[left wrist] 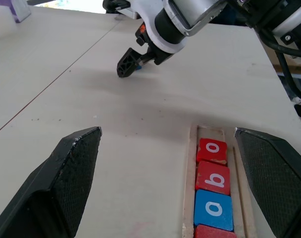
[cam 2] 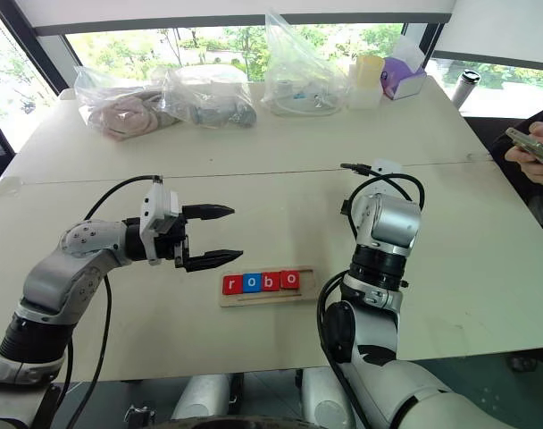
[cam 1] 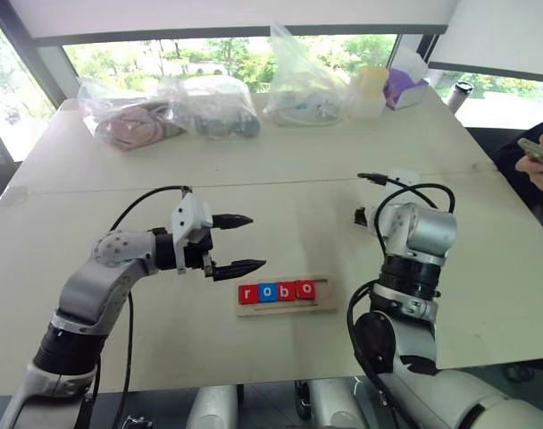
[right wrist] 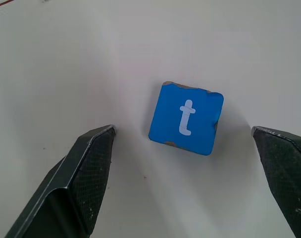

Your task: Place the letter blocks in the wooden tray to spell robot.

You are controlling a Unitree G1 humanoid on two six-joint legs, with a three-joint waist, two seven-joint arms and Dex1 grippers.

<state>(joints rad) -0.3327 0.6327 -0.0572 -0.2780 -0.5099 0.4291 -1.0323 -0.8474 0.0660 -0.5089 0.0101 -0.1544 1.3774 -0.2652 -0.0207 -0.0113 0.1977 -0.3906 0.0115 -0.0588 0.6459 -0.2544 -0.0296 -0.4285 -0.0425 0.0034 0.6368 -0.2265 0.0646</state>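
My right gripper closes on the blue t block now. Its fingers are down at the table on either side, so closing now would catch the block.
The wooden tray (cam 1: 326,296) lies near the table's front edge. It holds a row of letter blocks: red r (cam 1: 246,293), blue o (cam 1: 266,291), red b (cam 1: 286,290) and red o (cam 1: 304,289). My left gripper (cam 1: 256,241) hovers open and empty just left of the tray, pointing right. In the left wrist view the tray's blocks (left wrist: 213,177) lie by one finger. A blue t block (right wrist: 186,118) lies flat on the table, right of the tray. My right gripper (right wrist: 182,130) hangs open over it, a finger on either side, apart from it.
Three clear plastic bags (cam 1: 213,103) of items sit along the table's far edge. A yellow-lidded container (cam 1: 370,89) and a purple box (cam 1: 404,85) stand beside them. A person's hand holding a phone (cam 1: 539,156) is at the right edge.
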